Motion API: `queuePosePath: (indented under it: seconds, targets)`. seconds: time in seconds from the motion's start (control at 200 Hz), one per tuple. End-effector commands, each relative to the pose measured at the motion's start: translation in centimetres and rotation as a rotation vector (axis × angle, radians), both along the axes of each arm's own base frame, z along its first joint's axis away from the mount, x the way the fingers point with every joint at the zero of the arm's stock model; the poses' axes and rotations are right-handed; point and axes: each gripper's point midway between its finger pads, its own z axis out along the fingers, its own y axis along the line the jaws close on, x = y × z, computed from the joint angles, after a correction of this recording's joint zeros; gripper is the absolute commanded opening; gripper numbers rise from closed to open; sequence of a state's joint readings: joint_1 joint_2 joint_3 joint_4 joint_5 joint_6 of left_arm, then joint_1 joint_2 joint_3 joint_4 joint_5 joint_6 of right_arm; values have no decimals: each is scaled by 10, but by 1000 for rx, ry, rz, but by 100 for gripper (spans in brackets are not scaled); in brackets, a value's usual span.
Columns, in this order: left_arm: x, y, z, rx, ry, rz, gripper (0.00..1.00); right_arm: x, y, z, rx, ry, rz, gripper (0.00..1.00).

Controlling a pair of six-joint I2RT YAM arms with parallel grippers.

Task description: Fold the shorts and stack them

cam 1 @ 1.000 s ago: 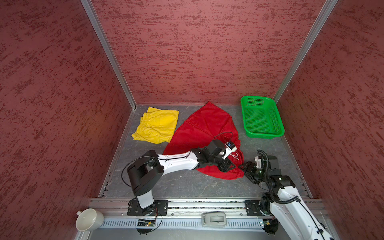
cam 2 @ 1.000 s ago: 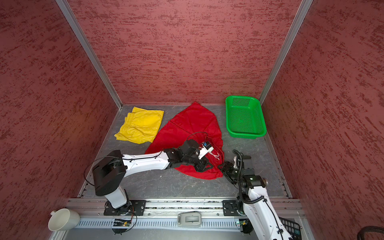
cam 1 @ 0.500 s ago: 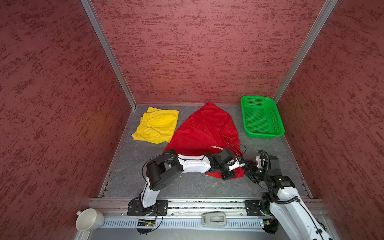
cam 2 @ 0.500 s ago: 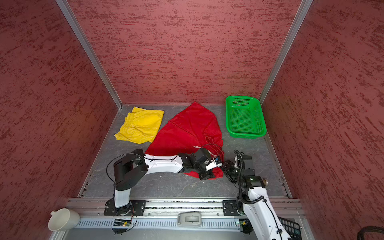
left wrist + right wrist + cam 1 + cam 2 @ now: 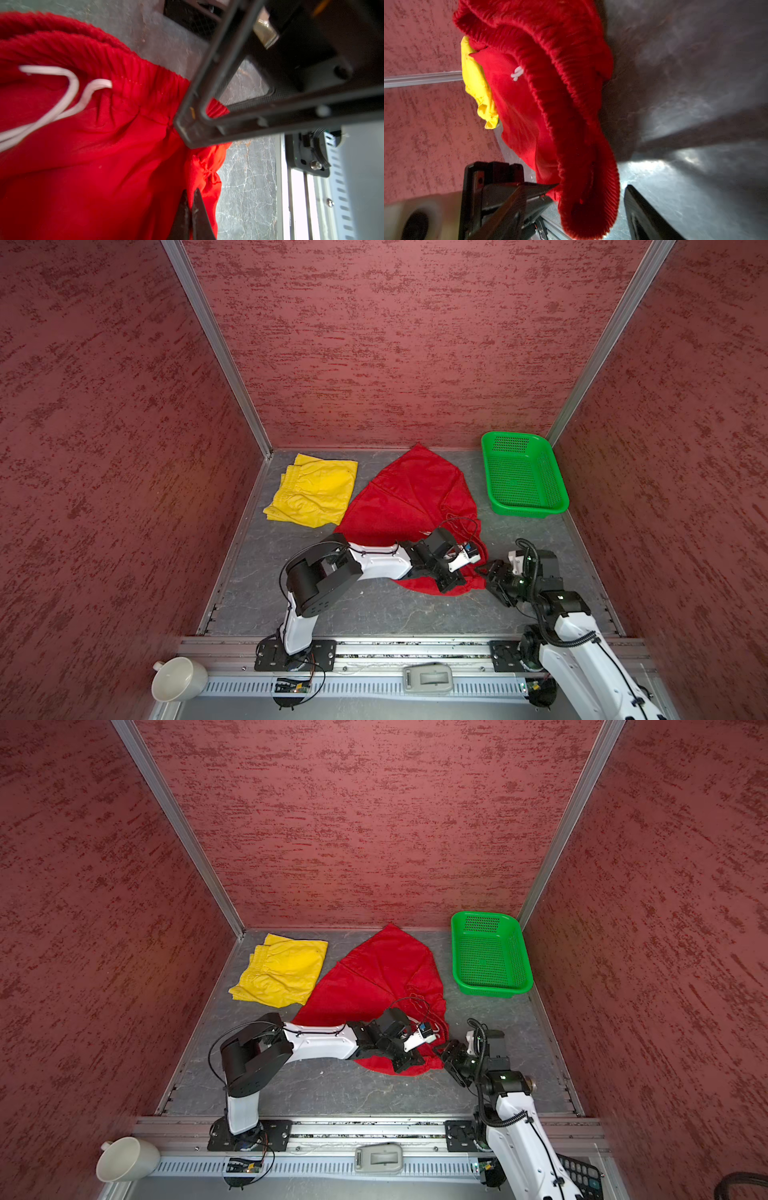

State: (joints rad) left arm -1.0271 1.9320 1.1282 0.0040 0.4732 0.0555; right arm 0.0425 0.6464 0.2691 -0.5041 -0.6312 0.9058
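Note:
The robot's right gripper will grab the red shorts (image 5: 415, 497) at the waistband's end corner (image 5: 481, 579), so that the leg stays free for the left gripper to fold.
The red shorts (image 5: 415, 497) (image 5: 374, 977) lie spread across the middle of the floor, with the gathered waistband toward the near right. My left gripper (image 5: 451, 585) (image 5: 190, 192) is shut on a fold of red fabric (image 5: 93, 155) close to the waistband's corner. My right gripper (image 5: 484, 572) (image 5: 591, 185) is open, and its fingers straddle the end of the red waistband (image 5: 571, 104) without pinching it. The yellow shorts (image 5: 316, 489) (image 5: 282, 969) (image 5: 475, 83) lie folded at the back left, apart from both grippers.
A green perforated basket (image 5: 528, 510) (image 5: 490, 990) stands in the back right corner. A white cup (image 5: 178, 678) (image 5: 126, 1158) lies outside the front rail at the left. Red textured walls close in three sides.
My left gripper has come down to the red shorts and shut on the fabric by the waistband. The right gripper stayed in place and widened slightly.

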Motion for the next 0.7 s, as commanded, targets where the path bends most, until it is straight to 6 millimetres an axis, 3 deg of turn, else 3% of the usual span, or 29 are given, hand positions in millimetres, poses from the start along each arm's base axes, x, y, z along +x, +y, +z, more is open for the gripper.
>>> queuePosePath:
  seconds: [0.0, 0.22, 0.301, 0.386, 0.456, 0.626, 0.696]
  targets:
    - [-1, -7, 27, -116, 43, -9, 0, 7, 9, 11, 93, -34, 3, 76]
    - [1, -7, 27, -124, 42, -17, 4, 12, 20, 13, 210, -61, 4, 76]
    - [-2, -8, 24, -97, 40, -22, 17, 11, 19, 7, 201, -53, 3, 75]
    - [1, -6, 30, -105, 53, -3, 40, 4, 16, -11, 175, -4, -7, 71]
    - [5, -1, 38, -117, 60, 27, 48, 0, 13, -22, 154, 23, -19, 67]
    - [23, 24, 59, -108, 50, 163, 53, -3, 4, -36, 82, 56, -47, 49]
    - [35, 39, 67, -94, 56, 257, 55, -6, 2, -43, 63, 77, -51, 36]
